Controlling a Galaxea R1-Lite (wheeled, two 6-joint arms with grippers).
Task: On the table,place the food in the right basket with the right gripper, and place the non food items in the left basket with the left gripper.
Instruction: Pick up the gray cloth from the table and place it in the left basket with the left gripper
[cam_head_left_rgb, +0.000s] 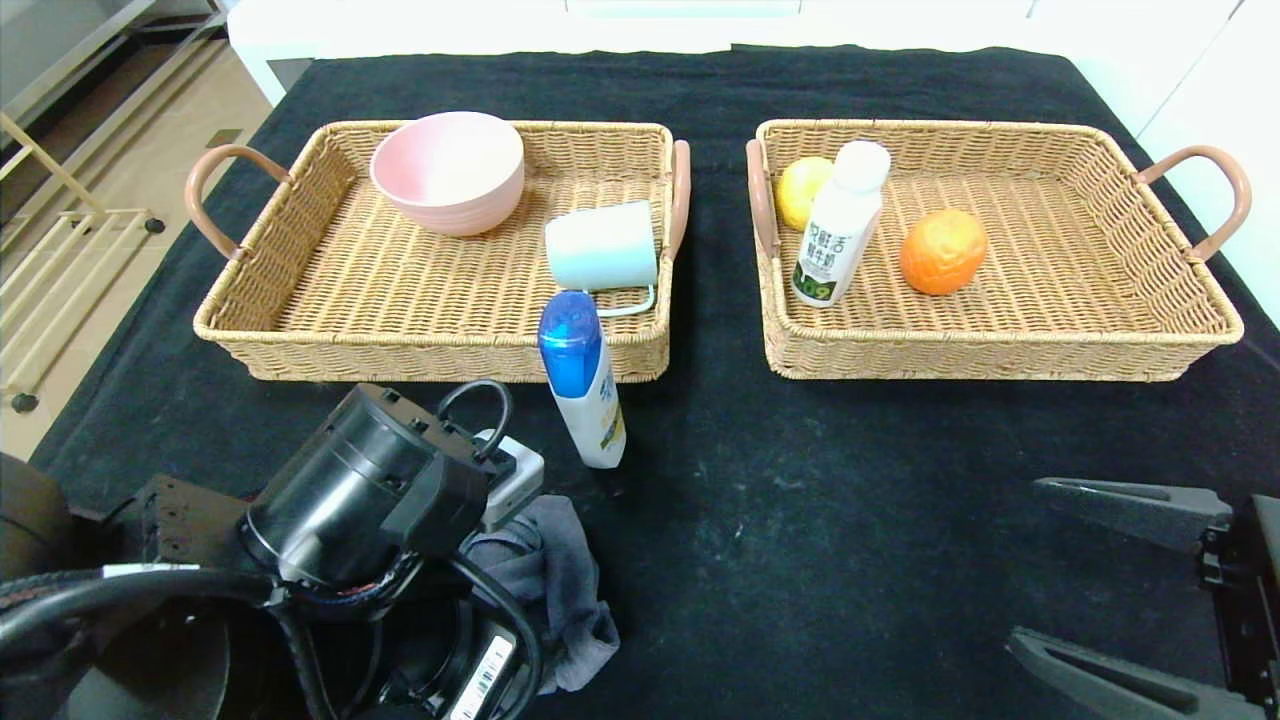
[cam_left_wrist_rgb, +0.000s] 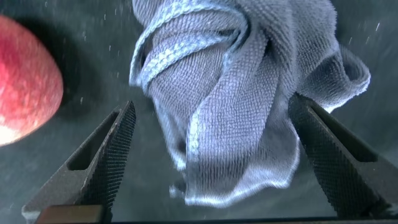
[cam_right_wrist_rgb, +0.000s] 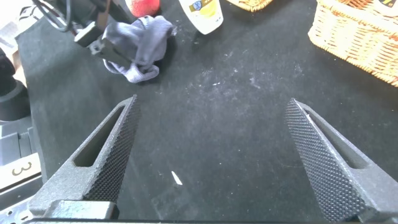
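Note:
The grey cloth lies crumpled and loose, so my left gripper should next grab it by the raised fold running down its middle (cam_left_wrist_rgb: 227, 134).
My left gripper (cam_left_wrist_rgb: 211, 102) is open, low over the black table (cam_head_left_rgb: 800, 520), with its fingers on either side of a crumpled grey-blue cloth (cam_left_wrist_rgb: 242, 93). In the head view the cloth (cam_head_left_rgb: 560, 590) shows beside my left arm (cam_head_left_rgb: 370, 490), which hides the fingers. The pink-red peach (cam_left_wrist_rgb: 25, 87) lies on the table next to the cloth. The right basket (cam_head_left_rgb: 1180, 330) holds the yellow fruit (cam_head_left_rgb: 800, 190), the green-labelled white bottle (cam_head_left_rgb: 838, 235) and the orange (cam_head_left_rgb: 943, 251). My right gripper (cam_head_left_rgb: 1025, 560) is open and empty over bare table at the front right, also in its wrist view (cam_right_wrist_rgb: 212, 101).
The left basket (cam_head_left_rgb: 300, 340) holds a pink bowl (cam_head_left_rgb: 447, 171) and a pale cup (cam_head_left_rgb: 600, 247) on its side. A blue-capped white bottle (cam_head_left_rgb: 582, 380) stands on the table just in front of that basket. The table's left edge runs beside my left arm.

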